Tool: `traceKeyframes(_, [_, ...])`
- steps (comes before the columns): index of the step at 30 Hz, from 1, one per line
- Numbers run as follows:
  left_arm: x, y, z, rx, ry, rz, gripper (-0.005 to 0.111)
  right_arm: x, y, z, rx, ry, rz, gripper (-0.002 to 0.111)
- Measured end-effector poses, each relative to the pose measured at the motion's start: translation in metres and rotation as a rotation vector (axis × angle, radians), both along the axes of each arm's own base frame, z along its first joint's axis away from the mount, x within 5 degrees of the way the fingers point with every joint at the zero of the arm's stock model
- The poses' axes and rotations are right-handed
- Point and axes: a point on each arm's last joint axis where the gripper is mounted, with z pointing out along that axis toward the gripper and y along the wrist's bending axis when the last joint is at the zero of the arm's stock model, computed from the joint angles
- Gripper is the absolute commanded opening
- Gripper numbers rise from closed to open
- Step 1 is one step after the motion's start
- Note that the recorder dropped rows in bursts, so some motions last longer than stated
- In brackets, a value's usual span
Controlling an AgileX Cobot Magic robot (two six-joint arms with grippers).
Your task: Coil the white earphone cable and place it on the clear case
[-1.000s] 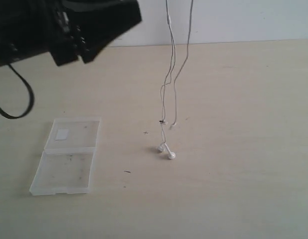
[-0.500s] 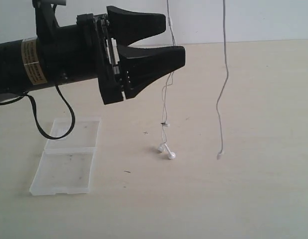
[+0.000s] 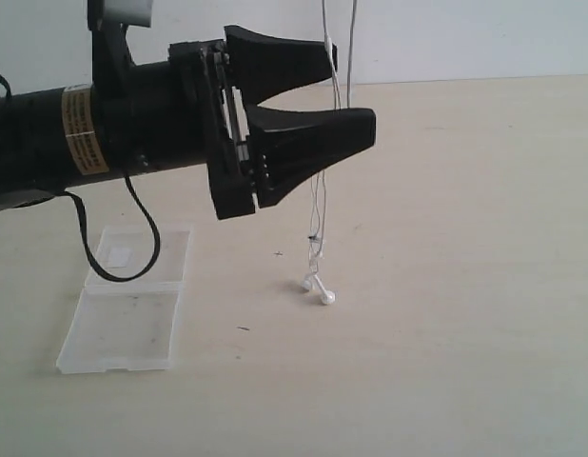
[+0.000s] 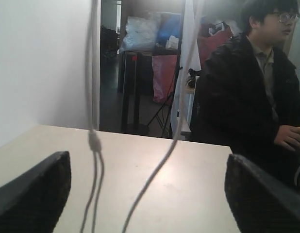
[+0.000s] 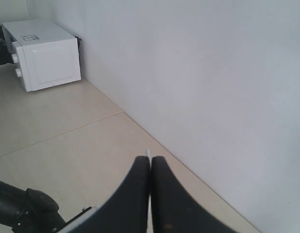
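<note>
I need to lower my left gripper and reach forward before I close it on the cable. The white parts of the cable are only between the tips of its fingers.
The white earphone cable point(image 3: 319, 205) hangs from above the frame in two thin strands down to the table. Its two earbuds point(image 3: 324, 296) rest on the tabletop. My left gripper point(image 3: 349, 88) stands wide open in mid-air, its black fingers on either side of the hanging strands without touching them. In the left wrist view the cable point(image 4: 93, 97) drops between the spread fingers of that gripper point(image 4: 147, 189). My right gripper point(image 5: 150, 160) is shut on the cable point(image 5: 148, 153), a white sliver at its tips. The clear case point(image 3: 127, 300) lies open and flat at the left.
The left arm's thick black cable point(image 3: 113, 271) loops down over the case's far half. A wall rises behind the table's back edge. A seated person point(image 4: 257, 87) is beyond the table, and a white appliance point(image 5: 43, 53) stands by the wall.
The left gripper came in from the upper left and has shifted right around the strands. The loose strand, swung out to the right half a second ago, is back beside the other.
</note>
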Motion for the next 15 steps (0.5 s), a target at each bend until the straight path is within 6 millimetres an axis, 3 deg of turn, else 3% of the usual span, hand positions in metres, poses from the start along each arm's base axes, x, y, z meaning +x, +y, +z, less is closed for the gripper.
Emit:
traceKeyframes(6, [-0.003,-0.014,-0.007,0.027,0.009,0.02,0.082,0.0,0.0,0.0,0.0,0.0,0.0,0.0])
traceKeyframes(15, [0.006,-0.025,-0.039,0.06,0.081,0.04,0.082,0.0,0.0,0.0,0.0,0.0,0.0,0.0])
